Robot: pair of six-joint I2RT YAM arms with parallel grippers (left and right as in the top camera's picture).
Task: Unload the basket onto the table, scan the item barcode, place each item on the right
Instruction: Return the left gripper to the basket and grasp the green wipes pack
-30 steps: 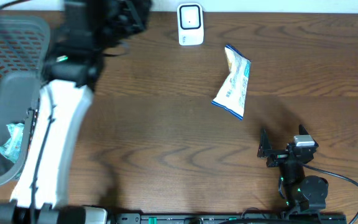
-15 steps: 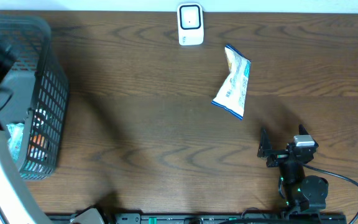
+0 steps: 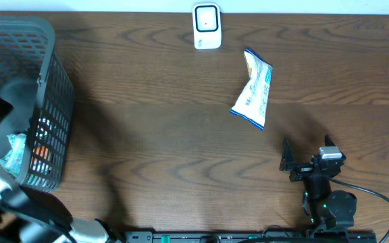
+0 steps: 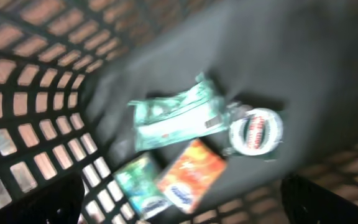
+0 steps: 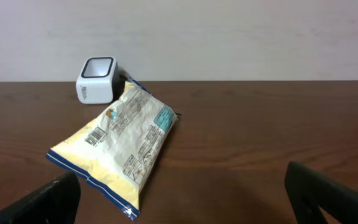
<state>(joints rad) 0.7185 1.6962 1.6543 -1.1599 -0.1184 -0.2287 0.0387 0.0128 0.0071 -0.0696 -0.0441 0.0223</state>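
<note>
Next, the left gripper reaches the teal packet (image 3: 13, 154) (image 4: 173, 118) and pinches it near one end, so it can lift it out of the basket and lay it on the table beside the white packet.
A white barcode scanner (image 3: 206, 27) stands at the table's back edge, also seen in the right wrist view (image 5: 97, 79). A yellow-and-white snack bag (image 3: 253, 89) lies flat to its right, printed back up (image 5: 120, 143). My right gripper (image 3: 307, 154) rests open near the front edge, well short of the bag, with nothing between its fingers (image 5: 48, 202). My left gripper (image 4: 179, 205) hangs open and empty inside the black basket (image 3: 46, 81). Below it lie a teal packet (image 4: 173, 118), a round-lidded cup (image 4: 255, 130), an orange pack (image 4: 191, 174) and a green pack (image 4: 138, 186).
The basket takes up the table's left end, and its mesh walls (image 4: 23, 118) close in around my left gripper. My left arm (image 3: 19, 209) reaches up from the front-left corner. A cable (image 3: 377, 199) runs from the right arm's base.
My left arm has swung left from above the table beside the basket and down into it. Its jaws have opened. The bag, the scanner and my right arm have not moved.
</note>
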